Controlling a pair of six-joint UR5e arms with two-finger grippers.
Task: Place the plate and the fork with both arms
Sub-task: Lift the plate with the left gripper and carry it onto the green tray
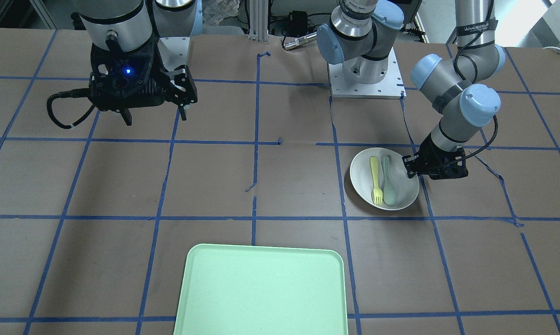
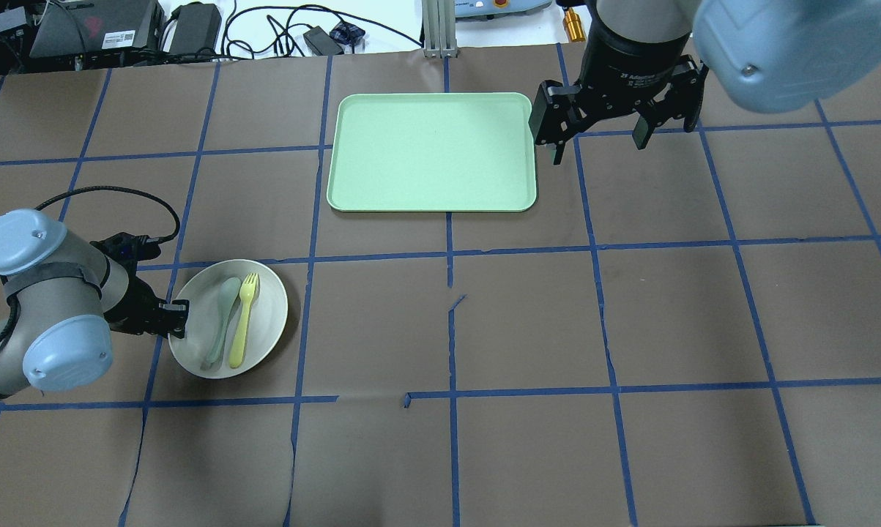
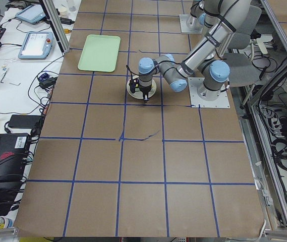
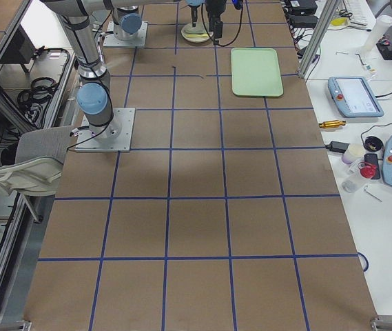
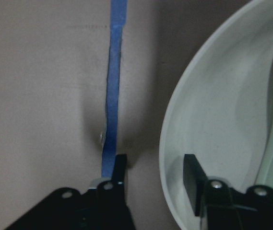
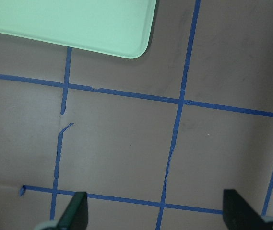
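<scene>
Next, my left gripper picks up the plate with the plate's fork by its rim (image 1: 415, 189) to place it onto the tray (image 1: 261, 290).
The off-white plate (image 2: 268, 307) lies on the table at my left, and also shows in the front view (image 1: 361, 179). The pale-yellow fork (image 2: 244, 322) lies in it beside a grey-green spoon (image 2: 220, 322). My left gripper (image 2: 179, 320) is closing on the plate's near-left rim. In the left wrist view it (image 5: 155, 172) straddles the rim of the plate (image 5: 213, 120), one finger inside and one outside. My right gripper (image 2: 600, 143) is open and empty, held high by the tray's right edge. It (image 6: 155, 211) shows only bare table between its fingers in the right wrist view.
A mint-green rectangular tray (image 2: 433, 150) lies at the far middle of the table. Its corner (image 6: 78, 24) shows in the right wrist view. Brown paper with a blue tape grid covers the table. Cables and gear lie beyond the far edge.
</scene>
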